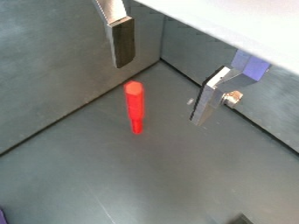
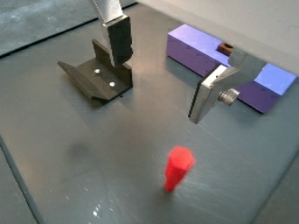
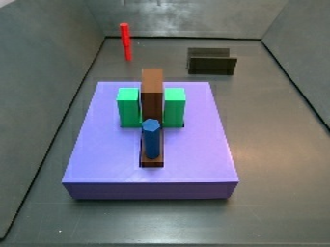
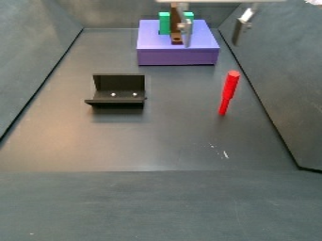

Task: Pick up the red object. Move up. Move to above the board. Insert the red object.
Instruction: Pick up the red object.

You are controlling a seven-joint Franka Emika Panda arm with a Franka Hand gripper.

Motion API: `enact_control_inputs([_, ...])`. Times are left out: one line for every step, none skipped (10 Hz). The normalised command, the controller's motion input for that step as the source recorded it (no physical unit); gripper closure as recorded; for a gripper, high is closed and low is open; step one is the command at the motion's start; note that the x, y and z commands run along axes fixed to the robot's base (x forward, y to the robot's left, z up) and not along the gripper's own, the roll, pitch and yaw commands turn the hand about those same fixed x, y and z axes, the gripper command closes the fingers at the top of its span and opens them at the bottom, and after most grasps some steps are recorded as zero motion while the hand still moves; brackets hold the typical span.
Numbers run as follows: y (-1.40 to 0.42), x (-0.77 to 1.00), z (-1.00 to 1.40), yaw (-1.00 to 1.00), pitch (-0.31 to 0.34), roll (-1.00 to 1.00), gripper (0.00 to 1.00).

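My gripper needs to keep the red peg's lower end free to go into the board (image 3: pixel 194 145). It will next pick up the peg by its upper end (image 3: pixel 125 28).
The red object (image 1: pixel 135 105) is a thin red peg standing upright on the grey floor, also visible in the other wrist view as the red object (image 2: pixel 177 166) and in both side views (image 3: pixel 125 41) (image 4: pixel 229 94). My gripper (image 1: pixel 162 90) (image 2: pixel 160 89) hangs open above the floor with nothing between its fingers, and the peg stands apart from both of them. The lavender board (image 3: pixel 194 145) (image 4: pixel 199 52) (image 2: pixel 193 51) carries green blocks (image 3: pixel 127 106), a brown block (image 3: pixel 152 92) and a blue peg (image 3: pixel 151 140). Two silver fingers show at the edge of a side view.
The dark fixture (image 2: pixel 97 79) (image 4: pixel 117 91) (image 3: pixel 211 62) stands on the floor beside the board. Grey walls (image 1: pixel 198 48) enclose the floor on all sides.
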Motion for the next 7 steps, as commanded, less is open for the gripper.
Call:
enact_control_inputs([0.04,-0.09,-0.01,-0.07,-0.034,0.00,0.00])
enact_control_inputs([0.06,-0.06,-0.05,-0.21,0.000,0.00,0.00])
enact_control_inputs([0.00,0.00,0.04,-0.25,0.001,0.05,0.00])
enact_control_inputs([0.00,0.00,0.11,-0.26,0.027,0.08,0.00])
enact_control_inputs([0.00,0.00,-0.02,0.00,0.000,0.00,0.00])
enact_control_inputs([0.00,-0.27,-0.31,0.00,0.000,0.19,0.00])
enact_control_inputs([0.01,-0.43,-0.25,-0.09,0.000,0.23,0.00])
